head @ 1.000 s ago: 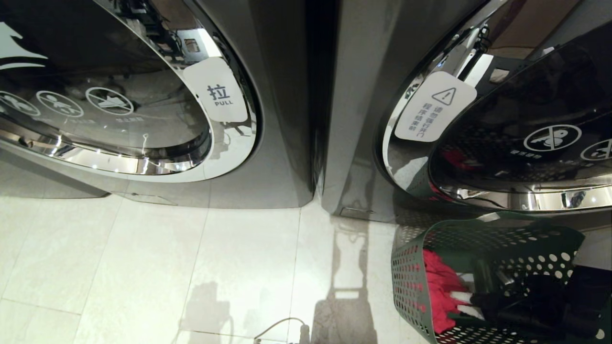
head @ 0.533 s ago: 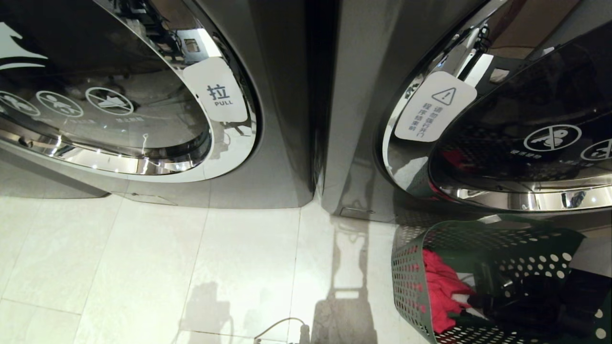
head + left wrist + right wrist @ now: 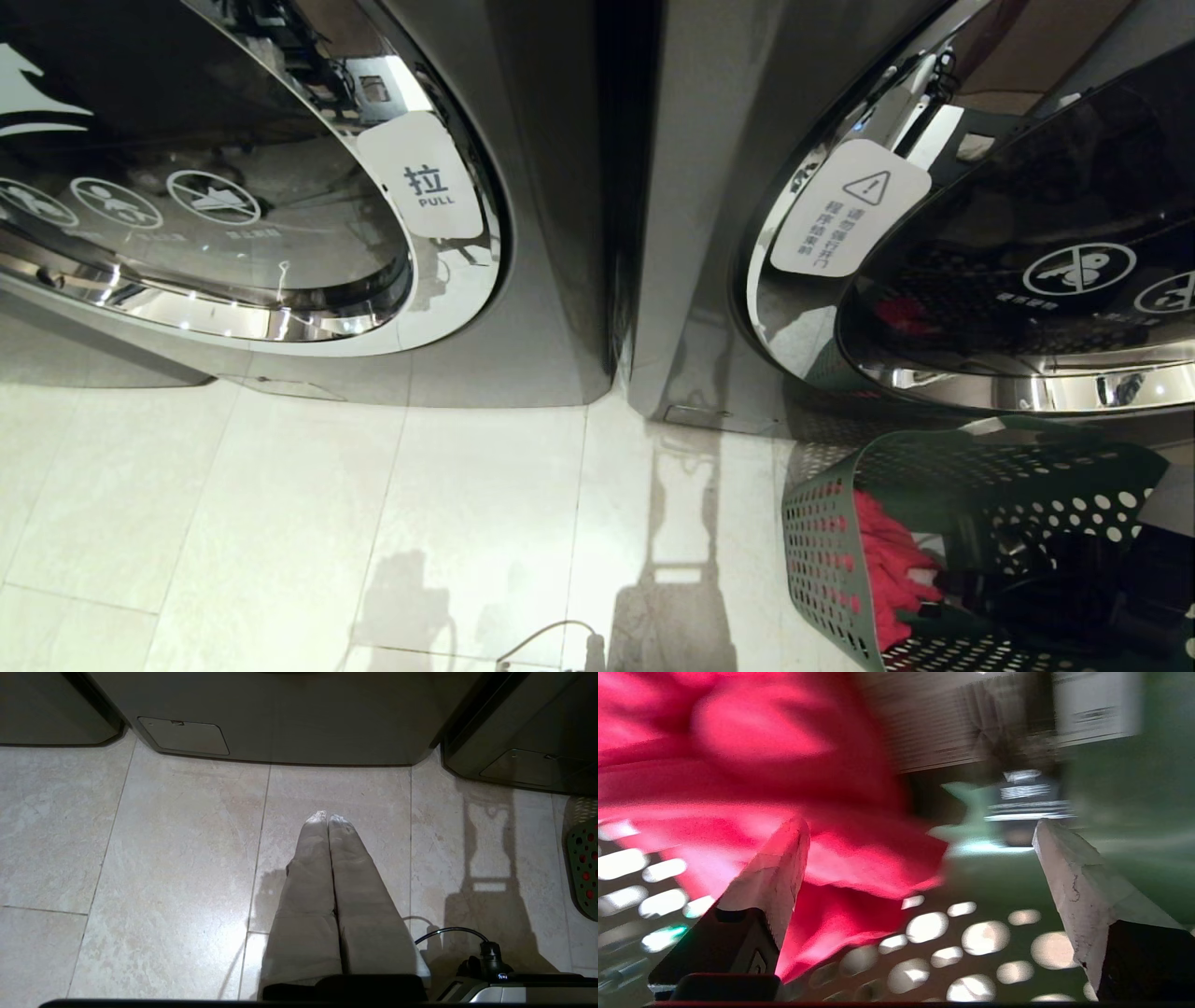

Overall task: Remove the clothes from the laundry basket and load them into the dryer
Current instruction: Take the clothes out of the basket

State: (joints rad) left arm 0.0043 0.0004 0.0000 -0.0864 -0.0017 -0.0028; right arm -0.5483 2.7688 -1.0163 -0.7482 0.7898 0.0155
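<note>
The robot's right gripper should next grab the red clothes by their loose edge (image 3: 911, 876), to load them from the laundry basket into the dryer.
A green perforated laundry basket (image 3: 826, 560) stands on the floor at the lower right, in front of the right-hand machine, the dryer (image 3: 1027, 271), whose round glass door mirrors it. Red clothes (image 3: 892, 569) lie against the basket's left wall. My dark right arm (image 3: 1074, 597) reaches down inside the basket. In the right wrist view the right gripper (image 3: 920, 826) is open wide above the holed basket floor (image 3: 985, 938); the red clothes (image 3: 784, 788) lie past one finger (image 3: 775, 872) and partly between the two. The left gripper (image 3: 327, 817) hangs shut over bare floor tiles.
A second machine (image 3: 280, 187) with a PULL label (image 3: 425, 177) stands to the left of the dryer. Pale floor tiles (image 3: 327, 523) spread in front of both. A black cable (image 3: 551, 639) lies near the bottom edge. The basket's edge (image 3: 584, 868) shows in the left wrist view.
The basket has slid a little to the right and toward me, while the machines stay put. My right arm has shifted with it inside the basket. The left arm has not moved.
</note>
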